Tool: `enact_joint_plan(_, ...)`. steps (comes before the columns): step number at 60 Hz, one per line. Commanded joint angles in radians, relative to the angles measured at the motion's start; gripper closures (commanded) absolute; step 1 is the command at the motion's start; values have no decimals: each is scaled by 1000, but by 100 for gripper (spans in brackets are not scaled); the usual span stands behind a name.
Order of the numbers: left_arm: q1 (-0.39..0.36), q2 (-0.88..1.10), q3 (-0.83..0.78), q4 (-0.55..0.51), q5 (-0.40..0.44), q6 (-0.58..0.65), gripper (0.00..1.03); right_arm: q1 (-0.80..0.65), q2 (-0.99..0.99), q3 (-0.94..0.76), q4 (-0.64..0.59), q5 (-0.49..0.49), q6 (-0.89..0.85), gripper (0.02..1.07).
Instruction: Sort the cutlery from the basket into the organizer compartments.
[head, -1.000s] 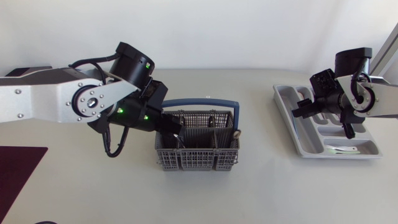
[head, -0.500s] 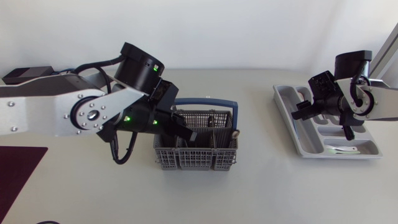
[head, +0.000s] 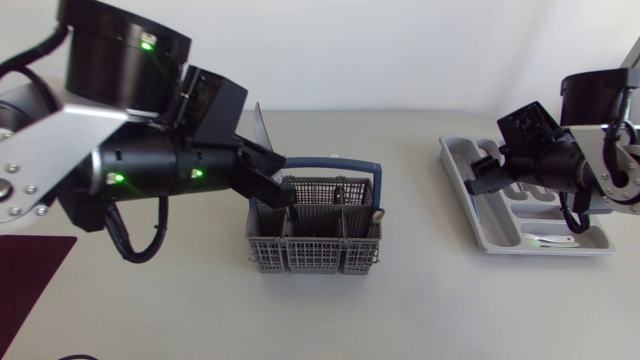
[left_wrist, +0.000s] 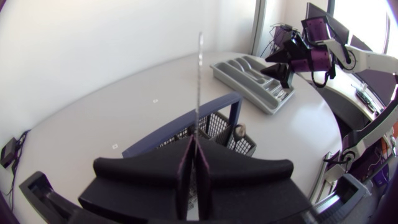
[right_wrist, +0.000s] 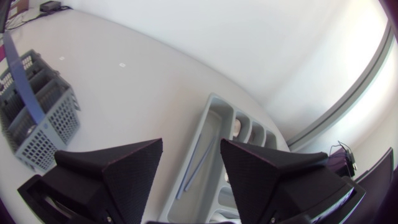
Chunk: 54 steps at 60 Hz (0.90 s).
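Note:
My right gripper should grab the utensil by its bowl end next. Only that end sticks out, and the sides of the mesh basket surround the rest.
My left gripper (head: 262, 160) hangs above the left end of the grey mesh basket (head: 315, 240), shut on a thin metal knife (head: 258, 125) that points upward. In the left wrist view the knife (left_wrist: 199, 74) stands edge-on out of the closed gripper (left_wrist: 194, 146), with the basket (left_wrist: 217, 127) below and its blue handle (left_wrist: 180, 124) across it. A utensil end (head: 378, 212) sticks out of the basket's right side. My right gripper (head: 482, 176) is open and empty over the left end of the grey organizer (head: 500, 240). The organizer (right_wrist: 214, 149) lies ahead of the right gripper (right_wrist: 191, 158).
A white piece of cutlery (head: 548, 240) lies in a front compartment of the organizer. A long thin item (right_wrist: 194, 163) lies in its long compartment. A dark maroon mat (head: 30, 270) sits at the table's left edge. Bare table separates basket and organizer.
My left gripper shut on the knife inside the basket and rose, lifting it clear above the basket. The right arm shifted only slightly over the organizer.

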Motion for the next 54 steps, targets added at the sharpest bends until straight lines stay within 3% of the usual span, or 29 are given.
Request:
enact_joint_plan(1,16,-67,48,7,29,7,100,38,-84,-26,-50,-45,-10,39)
enact_joint_plan(15,128,-121,83,-18,256,-56,100,197,-317,-14,-235,-240,5,38)
enact_joint_plan(27,199,-67,81,-16,525,-107,100,298,-365,15,-333,-393,25,39)
enact_joint_plan(39,200,-6,57,20,672,-110,100,346,-335,0,-340,-536,56,39)
enact_joint_plan(54,154,29,38,91,756,-120,100,420,-260,-17,-313,-645,94,39)
